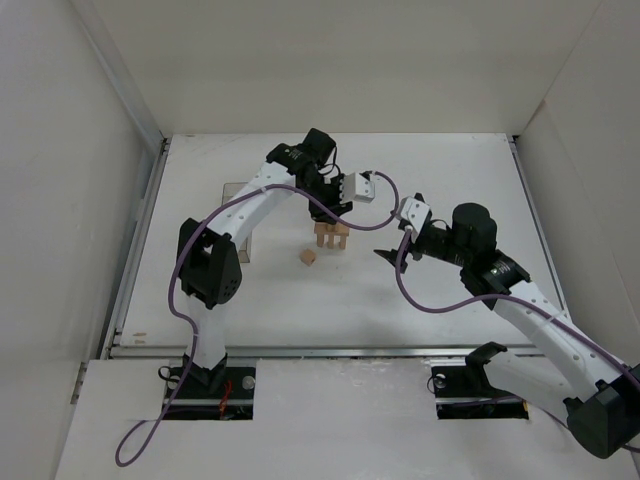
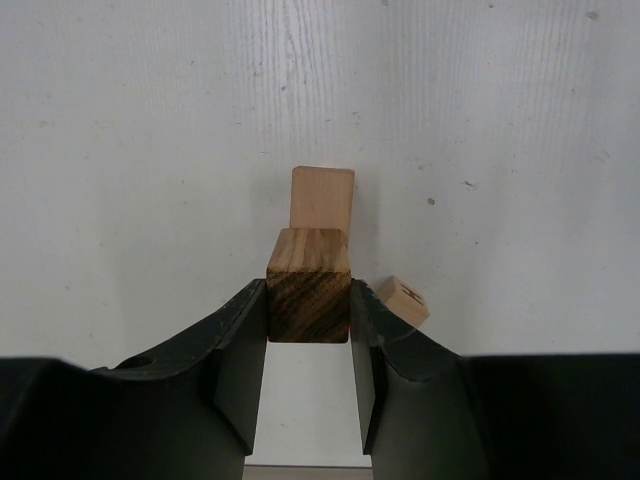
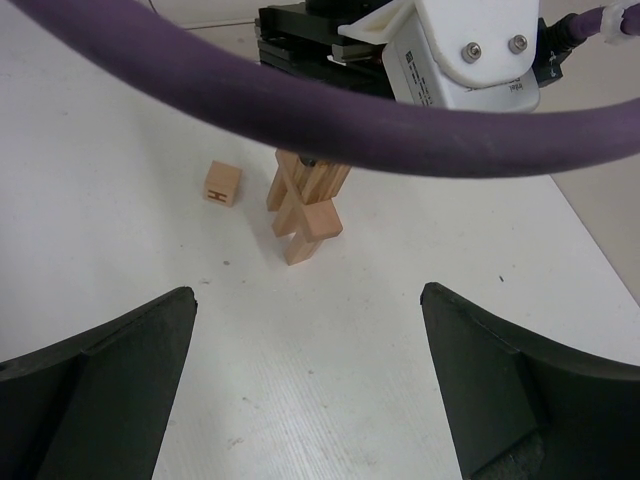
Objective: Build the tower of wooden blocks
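I should let go with my left gripper now, because the wood block's lower edge (image 2: 311, 232) is touching the tan crosspiece's top (image 2: 321, 200).
The tower (image 1: 331, 236) is a small stack of tan wood blocks at the table's middle; in the right wrist view (image 3: 303, 205) upright pieces carry a crosspiece. My left gripper (image 1: 331, 222) hangs right over it, shut on a wood block (image 2: 308, 285) seen end-on between both fingers, with another tan block (image 2: 322, 197) just beyond. A small loose cube (image 1: 308, 257) marked H lies beside the tower, also in the left wrist view (image 2: 403, 300) and the right wrist view (image 3: 222, 183). My right gripper (image 1: 392, 252) is open and empty (image 3: 308, 295), to the right of the tower.
A purple cable (image 3: 300, 110) crosses the top of the right wrist view. A faint clear box (image 1: 232, 200) lies behind the left arm. White walls stand on the left, back and right of the table (image 1: 450, 180).
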Robot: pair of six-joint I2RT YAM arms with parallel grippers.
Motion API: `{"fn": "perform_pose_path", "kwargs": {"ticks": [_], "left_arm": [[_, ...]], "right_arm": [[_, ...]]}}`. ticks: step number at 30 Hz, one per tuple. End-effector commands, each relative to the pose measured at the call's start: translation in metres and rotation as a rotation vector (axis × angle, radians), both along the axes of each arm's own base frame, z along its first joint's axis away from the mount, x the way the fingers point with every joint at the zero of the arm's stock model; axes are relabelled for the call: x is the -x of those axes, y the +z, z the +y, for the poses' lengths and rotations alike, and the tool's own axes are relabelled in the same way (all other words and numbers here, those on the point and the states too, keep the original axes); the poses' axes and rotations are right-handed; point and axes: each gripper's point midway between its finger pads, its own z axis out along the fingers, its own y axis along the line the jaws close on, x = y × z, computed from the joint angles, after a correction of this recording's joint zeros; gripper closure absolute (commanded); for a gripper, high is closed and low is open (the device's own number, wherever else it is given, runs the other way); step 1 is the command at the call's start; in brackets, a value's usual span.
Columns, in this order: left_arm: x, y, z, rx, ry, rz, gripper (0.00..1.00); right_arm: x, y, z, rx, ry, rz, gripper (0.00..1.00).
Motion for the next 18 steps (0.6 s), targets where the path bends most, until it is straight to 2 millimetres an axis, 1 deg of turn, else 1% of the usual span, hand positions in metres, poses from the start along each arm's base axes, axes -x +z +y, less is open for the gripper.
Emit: {"fn": "perform_pose_path", "kwargs": {"ticks": [1,2,5,6,9,10,11,12,13,15,16,17,18], "left_arm": [[0.002,0.002,0.002,0.006,-0.016,0.010,0.84],[-0.001,0.002,0.005,0.006,-0.014,0.005,0.80],[-0.002,0.005,0.004,0.011,-0.014,-0.003,0.68],[-0.002,0.005,0.004,0.011,-0.014,-0.003,0.61],[-0.002,0.005,0.004,0.011,-0.007,0.002,0.53],[-0.002,0.005,0.004,0.011,-0.007,0.002,0.45],[-0.002,0.005,0.004,0.012,0.000,0.008,0.41],[-0.002,0.005,0.004,0.012,0.001,0.008,0.40],[-0.002,0.005,0.004,0.012,0.001,0.008,0.34],[-0.002,0.005,0.004,0.012,0.001,0.008,0.31],[-0.003,0.009,0.003,0.018,0.008,0.004,0.27],[-0.003,0.009,0.003,0.018,0.008,0.004,0.18],[-0.006,0.016,0.001,0.030,0.015,-0.008,0.16]], "right_arm": [[-0.001,0.010,-0.003,-0.008,-0.005,-0.037,0.00],[-0.001,0.010,-0.003,-0.008,-0.005,-0.037,0.00],[-0.001,0.014,-0.002,-0.012,-0.005,-0.045,0.00],[-0.002,0.012,-0.002,-0.008,-0.005,-0.037,0.00],[-0.002,0.012,-0.002,-0.008,-0.005,-0.037,0.00],[-0.002,0.012,-0.002,-0.008,-0.005,-0.037,0.00],[-0.002,0.012,-0.002,-0.008,-0.005,-0.037,0.00],[-0.001,0.012,-0.001,-0.010,0.004,-0.036,0.00],[-0.001,0.012,-0.001,-0.010,0.004,-0.036,0.00],[-0.001,0.012,-0.001,-0.010,0.004,-0.036,0.00],[-0.001,0.012,-0.001,-0.010,0.004,-0.036,0.00],[-0.001,0.012,-0.001,-0.010,0.004,-0.036,0.00],[-0.001,0.012,-0.001,-0.010,0.004,-0.036,0.00]]}}
